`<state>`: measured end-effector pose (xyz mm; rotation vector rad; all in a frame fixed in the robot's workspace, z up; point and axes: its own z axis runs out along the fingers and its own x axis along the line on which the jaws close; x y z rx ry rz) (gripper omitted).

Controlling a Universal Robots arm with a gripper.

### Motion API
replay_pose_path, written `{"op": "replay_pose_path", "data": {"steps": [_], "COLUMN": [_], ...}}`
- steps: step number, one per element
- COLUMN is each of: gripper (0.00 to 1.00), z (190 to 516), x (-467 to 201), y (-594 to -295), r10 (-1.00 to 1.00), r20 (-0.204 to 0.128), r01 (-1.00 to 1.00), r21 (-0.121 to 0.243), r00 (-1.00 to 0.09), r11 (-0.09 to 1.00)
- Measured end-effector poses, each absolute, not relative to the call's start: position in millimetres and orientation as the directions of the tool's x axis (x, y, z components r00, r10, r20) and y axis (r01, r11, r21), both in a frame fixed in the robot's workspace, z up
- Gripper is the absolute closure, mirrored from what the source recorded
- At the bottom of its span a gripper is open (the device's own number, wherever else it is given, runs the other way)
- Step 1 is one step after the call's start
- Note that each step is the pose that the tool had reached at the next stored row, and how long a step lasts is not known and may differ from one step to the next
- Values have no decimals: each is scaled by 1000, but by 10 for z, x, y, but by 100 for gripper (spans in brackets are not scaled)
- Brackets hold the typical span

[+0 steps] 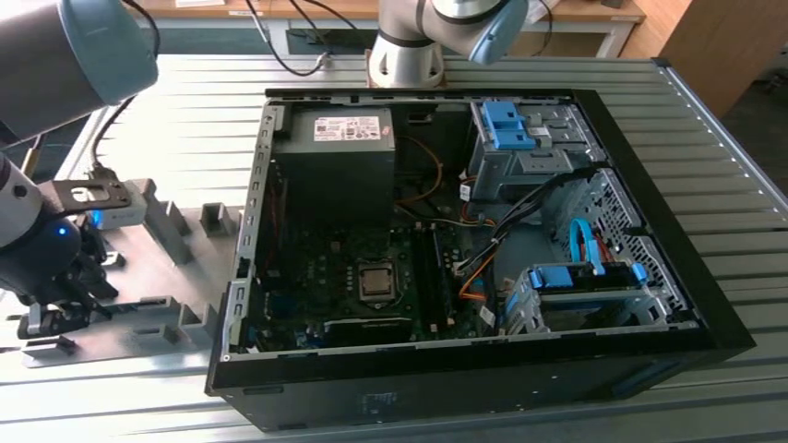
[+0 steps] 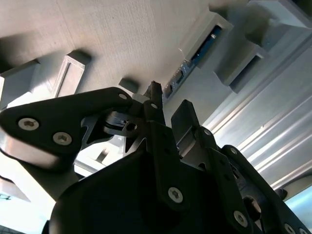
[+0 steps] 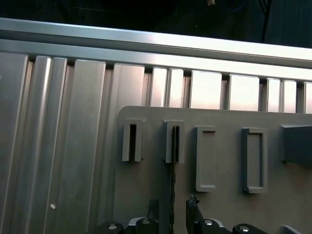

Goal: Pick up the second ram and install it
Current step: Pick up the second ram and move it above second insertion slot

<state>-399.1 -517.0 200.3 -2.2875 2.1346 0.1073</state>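
Observation:
One end of the ram is between the slot's grey sides, which close in on it, so I next need to grab the second ram by its bare part outside the slot (image 3: 172,207).
The second ram (image 3: 172,161) stands on edge in a slot of the grey holder plate (image 3: 146,185), seen as a thin dark line. In the second wrist view the second ram (image 2: 195,54) shows a blue-green board with small dark chips. My gripper (image 3: 172,210) straddles its near end, one finger on each side with a small gap to the board, so it is open. In the second wrist view the two black fingertips (image 2: 153,97) stand just before the stick's end. In the exterior view the gripper (image 1: 55,309) hangs low over the plate (image 1: 136,268), on the exterior view's left of the computer.
The open computer case (image 1: 689,277) lies in the middle of the ribbed metal table (image 1: 739,212), with black memory slots (image 1: 431,268) beside the CPU socket (image 1: 373,280). Several empty upright holder blocks (image 3: 253,158) stand on the plate. Cables and drive cages fill the case's right side in the exterior view.

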Motion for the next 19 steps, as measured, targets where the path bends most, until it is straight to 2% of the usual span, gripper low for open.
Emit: {"op": "replay_pose_path", "data": {"steps": [16, 18, 19], "gripper": [64, 66, 72], "z": [1918, 1918, 1918], "x": [-4014, -4014, -4014], "y": [-5170, -5170, -5170], "r10": [-996, -996, -996], "r20": [-63, -63, -63], "r01": [-997, -997, -997], "r21": [38, 38, 38], "r00": [68, 68, 68], "r11": [-71, -71, -71]}}
